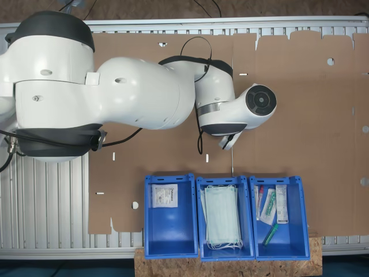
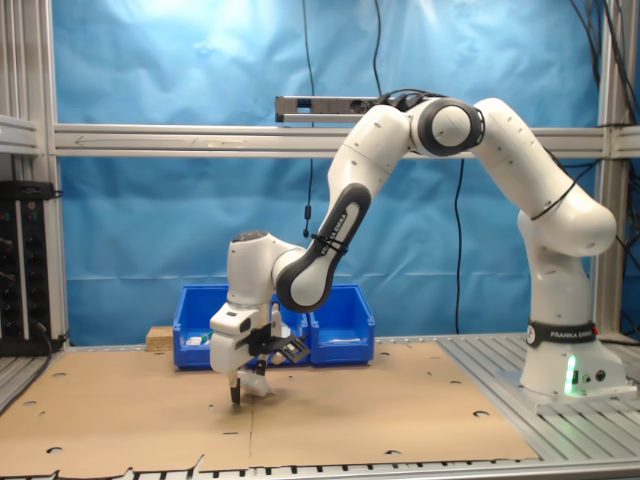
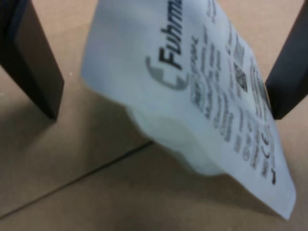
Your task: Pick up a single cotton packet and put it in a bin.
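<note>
The gripper takes hold of the cotton packet by its printed pouch edge point(image 3: 252, 82) next, to get the packet into a bin.
The cotton packet point(image 3: 202, 96), white with dark print, stands tilted on the brown cardboard between my gripper's point(image 3: 163, 115) two dark fingers. One edge leans by one finger; the other finger point(image 3: 36, 72) stands apart from it. My gripper point(image 2: 237, 393) is open and low over the cardboard, with the packet point(image 2: 258, 387) beside its tips. In the first exterior view my gripper point(image 1: 226, 144) is a little short of the row of bins. The bin point(image 1: 170, 231), blue and open-topped, at the first exterior view's left of the row, holds one more white packet point(image 1: 164, 195).
Two more blue bins stand beside it: the middle one point(image 1: 200, 231) holds pale green masks, the other point(image 1: 288, 242) long wrapped items. The cardboard sheet point(image 1: 300, 115) covers the table. In the second exterior view the bins point(image 2: 340, 320) stand behind my gripper.
</note>
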`<state>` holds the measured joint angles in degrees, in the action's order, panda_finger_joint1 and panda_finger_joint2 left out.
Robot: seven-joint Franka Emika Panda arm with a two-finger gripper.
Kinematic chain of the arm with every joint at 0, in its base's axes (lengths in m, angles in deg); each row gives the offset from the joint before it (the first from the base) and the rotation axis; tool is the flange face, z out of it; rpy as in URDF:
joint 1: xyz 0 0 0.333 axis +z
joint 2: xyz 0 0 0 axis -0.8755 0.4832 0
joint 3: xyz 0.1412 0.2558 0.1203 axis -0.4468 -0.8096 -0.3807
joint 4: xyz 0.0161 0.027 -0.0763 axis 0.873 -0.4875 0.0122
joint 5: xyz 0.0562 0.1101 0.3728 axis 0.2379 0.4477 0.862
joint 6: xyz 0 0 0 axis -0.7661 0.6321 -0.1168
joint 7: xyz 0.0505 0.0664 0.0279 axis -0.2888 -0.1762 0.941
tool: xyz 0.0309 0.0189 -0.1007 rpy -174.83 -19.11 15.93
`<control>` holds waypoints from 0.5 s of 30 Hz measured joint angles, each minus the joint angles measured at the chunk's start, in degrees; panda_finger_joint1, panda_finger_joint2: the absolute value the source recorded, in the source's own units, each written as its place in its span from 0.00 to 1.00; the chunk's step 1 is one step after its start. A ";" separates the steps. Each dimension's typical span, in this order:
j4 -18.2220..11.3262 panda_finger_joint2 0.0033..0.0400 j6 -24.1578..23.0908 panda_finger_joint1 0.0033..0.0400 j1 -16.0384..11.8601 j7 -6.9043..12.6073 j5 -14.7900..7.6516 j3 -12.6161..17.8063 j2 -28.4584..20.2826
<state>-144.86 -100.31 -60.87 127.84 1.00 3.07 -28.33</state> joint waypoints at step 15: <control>0.00 1.00 -0.85 1.00 -0.23 0.22 0.00 -0.03 0.23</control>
<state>-144.86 -101.16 -61.10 128.06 1.00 3.04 -28.10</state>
